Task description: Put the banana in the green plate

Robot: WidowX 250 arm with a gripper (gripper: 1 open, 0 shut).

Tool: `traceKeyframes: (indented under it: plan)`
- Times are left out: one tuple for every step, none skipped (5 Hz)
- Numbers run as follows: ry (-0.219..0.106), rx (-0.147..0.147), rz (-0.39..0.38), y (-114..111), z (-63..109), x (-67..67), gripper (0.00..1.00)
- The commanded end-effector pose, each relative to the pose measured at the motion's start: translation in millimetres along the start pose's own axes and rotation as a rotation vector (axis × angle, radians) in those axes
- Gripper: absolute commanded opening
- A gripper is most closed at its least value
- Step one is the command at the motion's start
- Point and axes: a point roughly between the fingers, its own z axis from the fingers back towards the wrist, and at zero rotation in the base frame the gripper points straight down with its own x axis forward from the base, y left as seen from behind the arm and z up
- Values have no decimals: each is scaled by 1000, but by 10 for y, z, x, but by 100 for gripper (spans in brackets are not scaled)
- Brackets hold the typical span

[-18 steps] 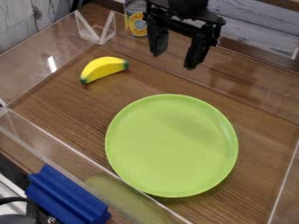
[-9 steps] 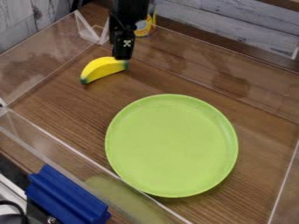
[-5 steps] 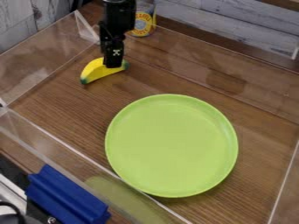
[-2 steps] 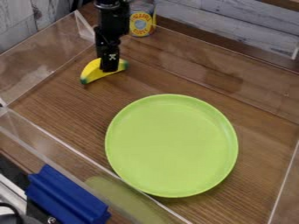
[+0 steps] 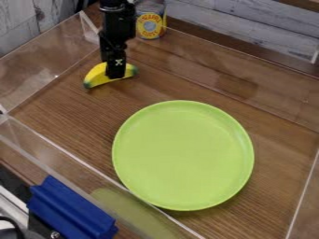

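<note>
The banana has to go in the green plate, so the robot's gripper should grab the banana's middle (image 5: pixel 111 75) next.
The small yellow banana (image 5: pixel 99 77) lies on the wooden floor at the back left, partly covered by my gripper. My black gripper (image 5: pixel 116 67) points straight down onto the banana's middle, seen edge-on, with its fingers standing open around the fruit and nothing lifted. The large lime-green plate (image 5: pixel 184 154) lies flat in the middle, well to the front right of the banana, with nothing on it.
Clear acrylic walls (image 5: pixel 37 70) box in the wooden surface on all sides. A blue block (image 5: pixel 69 213) sits outside the front left wall. A yellow can (image 5: pixel 151 26) stands at the back, just right of the arm.
The gripper has swung left from the back centre, turned edge-on and come down over the banana. Banana and plate lie where they were.
</note>
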Motion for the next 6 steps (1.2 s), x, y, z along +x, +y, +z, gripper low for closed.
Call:
traceKeyframes:
  plan:
    - [-39,43,24,69,194,-28,100]
    - [-45,29,33,50,186,-41,100]
    - [-42,20,33,69,113,-27,100]
    - [-39,12,34,87,47,-13,100]
    - [-40,8,32,96,9,2,0]
    - [-40,9,30,98,1,19,0]
